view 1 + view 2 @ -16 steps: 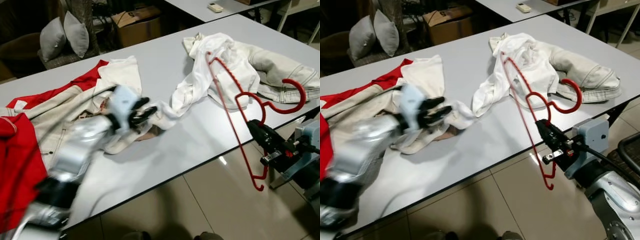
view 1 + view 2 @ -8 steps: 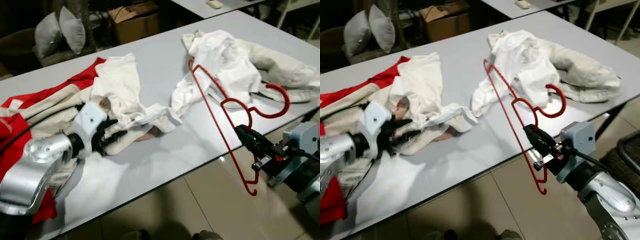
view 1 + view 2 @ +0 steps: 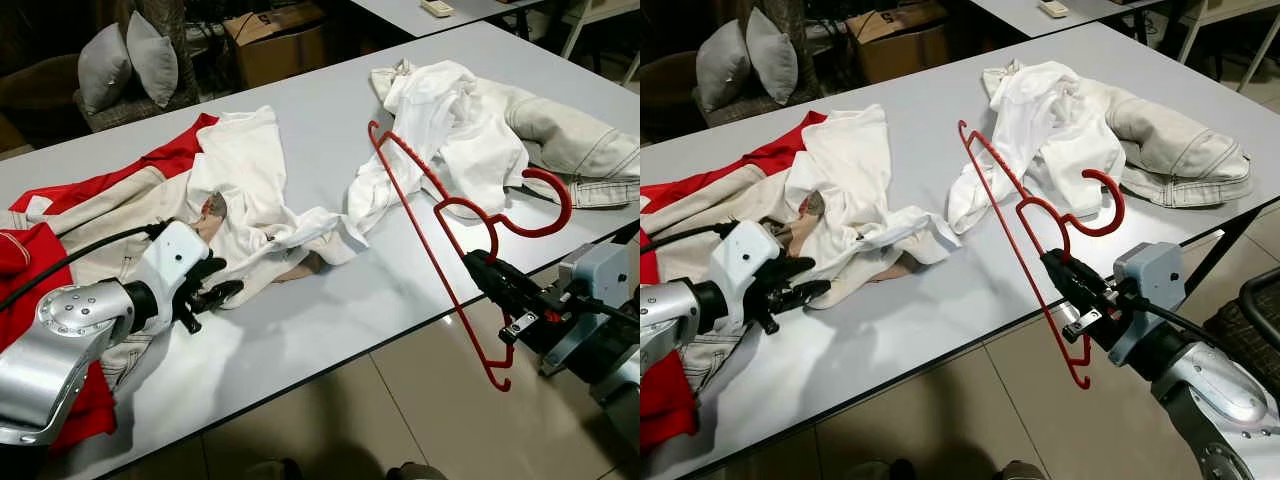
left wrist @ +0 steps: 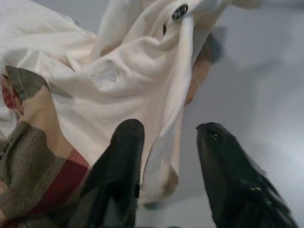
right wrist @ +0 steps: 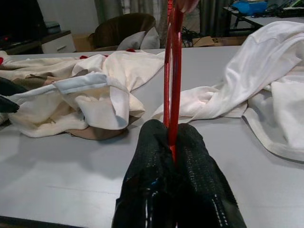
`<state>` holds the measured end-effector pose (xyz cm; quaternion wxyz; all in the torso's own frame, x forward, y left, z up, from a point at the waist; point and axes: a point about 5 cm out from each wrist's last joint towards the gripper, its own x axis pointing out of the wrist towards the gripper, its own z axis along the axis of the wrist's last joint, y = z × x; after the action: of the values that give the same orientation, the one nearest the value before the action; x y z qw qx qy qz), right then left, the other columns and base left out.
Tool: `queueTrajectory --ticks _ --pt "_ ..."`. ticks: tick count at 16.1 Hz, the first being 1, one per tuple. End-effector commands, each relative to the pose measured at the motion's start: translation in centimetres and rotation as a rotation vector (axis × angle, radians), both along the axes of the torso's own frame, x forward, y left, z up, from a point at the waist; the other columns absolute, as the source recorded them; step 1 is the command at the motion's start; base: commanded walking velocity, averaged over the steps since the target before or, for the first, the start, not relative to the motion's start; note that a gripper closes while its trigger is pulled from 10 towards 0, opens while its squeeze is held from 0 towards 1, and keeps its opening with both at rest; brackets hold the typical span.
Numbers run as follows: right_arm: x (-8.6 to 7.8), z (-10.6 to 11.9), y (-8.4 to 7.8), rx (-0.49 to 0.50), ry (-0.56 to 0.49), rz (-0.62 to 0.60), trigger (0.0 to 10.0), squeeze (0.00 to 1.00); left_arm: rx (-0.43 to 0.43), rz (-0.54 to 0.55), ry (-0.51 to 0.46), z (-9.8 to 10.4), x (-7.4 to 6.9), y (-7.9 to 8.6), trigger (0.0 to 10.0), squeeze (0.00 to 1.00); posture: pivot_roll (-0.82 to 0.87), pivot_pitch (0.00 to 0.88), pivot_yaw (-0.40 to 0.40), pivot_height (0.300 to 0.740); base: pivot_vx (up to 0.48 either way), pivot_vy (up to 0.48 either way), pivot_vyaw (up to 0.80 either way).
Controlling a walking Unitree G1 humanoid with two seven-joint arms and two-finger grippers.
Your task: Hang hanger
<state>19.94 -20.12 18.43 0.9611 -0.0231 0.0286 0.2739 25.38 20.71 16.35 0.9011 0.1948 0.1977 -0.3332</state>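
The cream shirt's front edge stands up and its rest is slack, so my left gripper should pinch that raised fold (image 4: 164, 149) next.
A red hanger (image 3: 420, 190) stands tilted above the table's front edge, with its hook to the right. My right gripper (image 3: 480, 270) is shut on its upper frame, near the hook (image 5: 172, 71). A cream shirt (image 3: 245, 190) lies crumpled on the grey table (image 3: 330, 300). My left gripper (image 3: 215, 290) rests at the shirt's near edge. It is open, and a fold of the shirt (image 4: 118, 71) lies between its fingers (image 4: 126, 142).
A white garment (image 3: 450, 130) and a beige jacket (image 3: 570, 150) lie at the table's right end. Red cloth (image 3: 40, 330) covers the left end. Grey cushions (image 3: 130, 60) and a cardboard box (image 3: 280, 45) stand beyond the table. Tiled floor lies below the front edge.
My left gripper has drawn back toward me along the cream shirt, from its right corner to its near edge. The right gripper has carried the hanger slightly leftward.
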Motion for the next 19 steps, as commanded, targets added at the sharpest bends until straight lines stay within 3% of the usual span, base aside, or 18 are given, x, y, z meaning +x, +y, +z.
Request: queueTrajectory --ticks 1,4,7,11,13,16,19 --pt "0.0 0.1 0.3 0.0 -0.01 0.022 10.0 0.0 0.03 0.01 0.009 -0.2 0.0 0.4 0.0 0.0 -0.19 0.089 0.126 0.74 0.0 0.0 0.0" --pt "-0.9 0.1 0.8 -0.007 0.029 0.147 10.0 0.0 0.044 0.041 -0.003 -0.6 0.5 0.5 0.0 0.0 -0.19 0.084 0.126 0.74 0.0 0.0 0.0" --pt "-2.4 0.5 0.3 -0.012 0.074 0.266 10.0 0.0 -0.003 0.035 -0.031 0.0 1.1 0.2 0.0 0.0 -0.19 0.082 0.128 0.74 0.0 0.0 0.0" --pt "-4.5 1.1 -0.4 0.022 0.159 0.395 10.0 0.0 -0.108 0.078 -0.151 1.9 2.5 -0.2 0.0 0.0 -0.2 0.084 0.124 0.74 0.0 0.0 0.0" --pt "-5.4 0.4 -0.5 0.034 0.255 0.45 10.0 0.0 -0.125 0.061 -0.179 2.9 2.5 -0.4 0.0 0.0 -0.2 0.087 0.118 0.74 0.0 0.0 0.0" --pt "-6.0 -0.3 -0.8 0.04 0.339 0.452 10.0 0.0 -0.125 0.047 -0.216 4.1 2.4 -0.4 0.0 0.0 -0.19 0.087 0.106 0.74 0.0 0.0 0.0" --pt "-5.0 -1.1 -1.6 0.082 0.396 0.367 10.0 0.0 -0.126 -0.073 -0.26 5.5 1.5 -1.1 0.0 0.0 -0.18 0.081 0.094 0.74 0.0 0.0 0.0"
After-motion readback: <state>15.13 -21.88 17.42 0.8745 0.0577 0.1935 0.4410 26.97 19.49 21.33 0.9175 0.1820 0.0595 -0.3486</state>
